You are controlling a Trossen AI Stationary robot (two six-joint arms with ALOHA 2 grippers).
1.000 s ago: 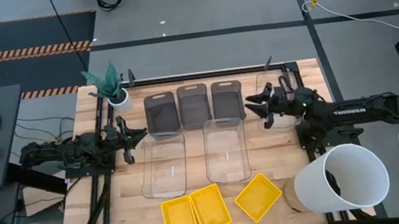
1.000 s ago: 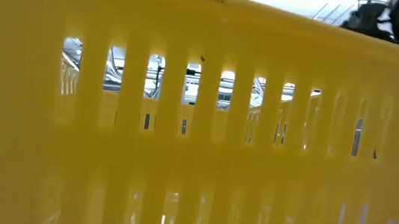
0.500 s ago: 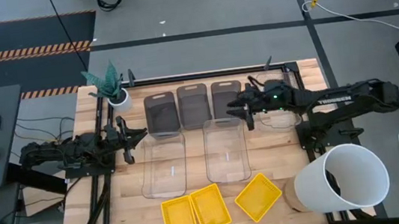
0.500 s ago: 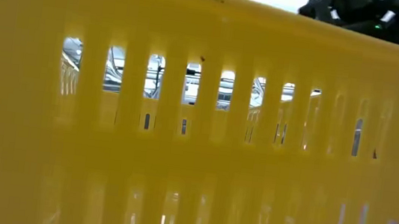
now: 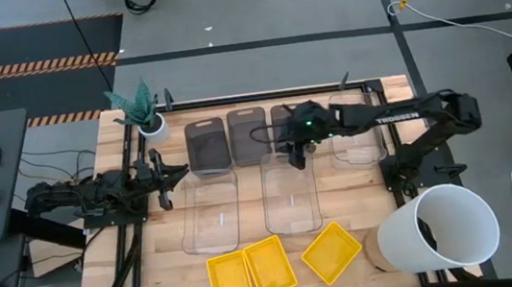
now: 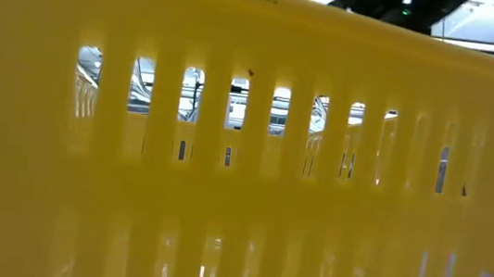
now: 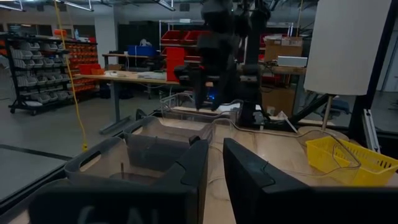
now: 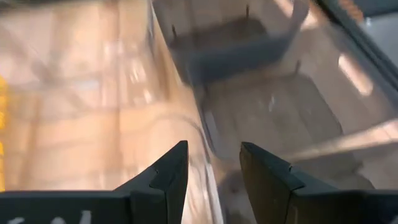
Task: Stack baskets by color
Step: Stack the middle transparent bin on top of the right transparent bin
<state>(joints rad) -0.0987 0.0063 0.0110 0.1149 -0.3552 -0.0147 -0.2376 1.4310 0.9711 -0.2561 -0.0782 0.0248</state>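
The middle clear basket (image 5: 290,202) should be grabbed next by its short end's rim (image 5: 274,156) with my right gripper, to stack the clear baskets together.
Three dark grey baskets (image 5: 206,146) (image 5: 247,135) (image 5: 284,119) stand in a row at the far middle. Two clear baskets (image 5: 213,211) (image 5: 290,193) lie nearer, and a third (image 5: 357,140) at the far right. Three yellow baskets (image 5: 230,280) (image 5: 270,265) (image 5: 331,251) sit along the near edge. My right gripper (image 5: 295,156) (image 8: 213,167) hangs open, slanting down over where the right-hand grey basket meets the clear one, and touches nothing. My left gripper (image 5: 178,172) (image 7: 216,165) waits level at the table's left, with a narrow empty gap between its fingers.
A big white bucket (image 5: 437,227) stands at the near right corner, and a small potted plant (image 5: 144,116) at the far left. In the low view a yellow basket's slotted wall (image 6: 245,157) fills the picture. Bare wood (image 5: 348,191) shows right of the middle clear basket.
My right gripper has swung from above the far right clear basket toward the table's left and tipped from nearly level to slanting down. It now hangs over the near end of the right-hand grey basket. No basket has moved.
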